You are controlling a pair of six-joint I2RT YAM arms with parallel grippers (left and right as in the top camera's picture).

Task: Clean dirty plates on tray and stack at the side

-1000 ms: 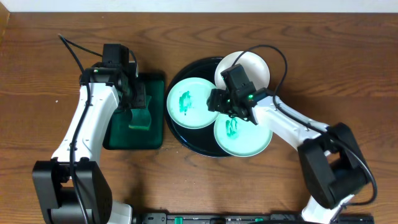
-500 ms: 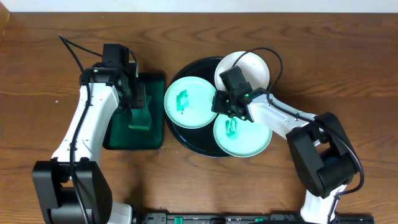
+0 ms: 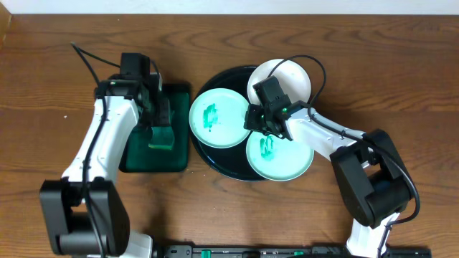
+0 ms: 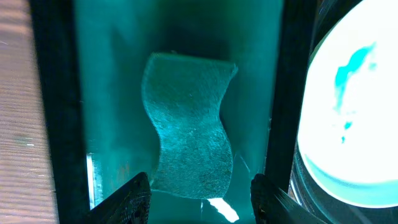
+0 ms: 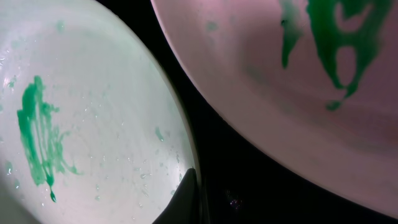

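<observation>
The left gripper grabs the green sponge [image 4: 189, 140] by its middle next, fingers across its sides. The sponge's far end stays free to scrub plates.
The round black tray [image 3: 215, 161] holds three plates. Its left mint plate [image 3: 215, 118] carries a green smear, and my right gripper [image 3: 252, 119] is shut on its right rim. In the right wrist view one dark finger [image 5: 185, 198] lies over that plate's edge [image 5: 81, 124]. A second smeared mint plate [image 3: 281, 159] lies at the tray's front, and it looks pinkish [image 5: 298, 81] in the right wrist view. The white plate [image 3: 290, 75] sits at the back. My left gripper [image 4: 202, 202] hangs open over a green sponge [image 4: 189, 140], with the sponge's near end between the fingers.
The sponge [image 3: 161, 137] lies in a rectangular dark green tray [image 3: 136, 161] just left of the black tray. Bare wood tabletop [image 3: 401, 72] stretches to the right and along the front. The right arm [image 3: 330, 143] crosses over the front plate.
My right gripper has shut on the left mint plate's rim, and the plate has slid slightly left. The left arm has hardly moved above the sponge.
</observation>
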